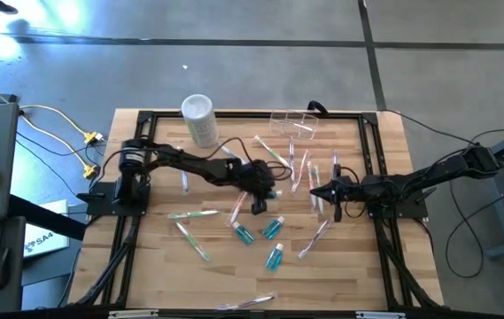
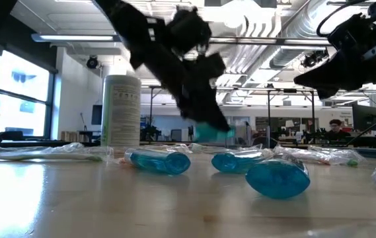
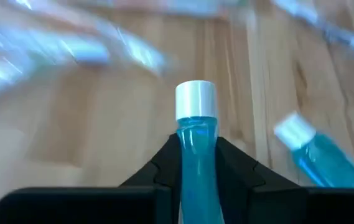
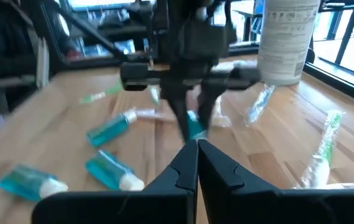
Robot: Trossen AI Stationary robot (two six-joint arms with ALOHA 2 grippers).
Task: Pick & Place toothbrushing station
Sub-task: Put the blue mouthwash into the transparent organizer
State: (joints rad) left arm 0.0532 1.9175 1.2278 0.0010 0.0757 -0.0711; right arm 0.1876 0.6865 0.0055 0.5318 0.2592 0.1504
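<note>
My left gripper's fingers cover the blue bottle's body. My right gripper needs to grab the end with the cap sticking out past them next.
The toothbrushing station, a clear thin-walled box, stands at the table's far edge, right of a whitish cylinder. My left gripper hangs over the table's middle, shut on a blue bottle with a white cap. In the low view the bottle hangs above the board. My right gripper waits shut just to the right, pointing at the left one, with nothing between its fingers. My left gripper pinches the blue bottle's body between its two fingers, just behind the cap. The fingers slant down from the table's left side and lie along the bottle. The capped end sticks out past the fingertips. The bottle is lifted clear of the table.
Three more blue bottles lie on the board near the middle. Several wrapped toothbrushes are scattered around them. A black frame runs along the table's edges.
</note>
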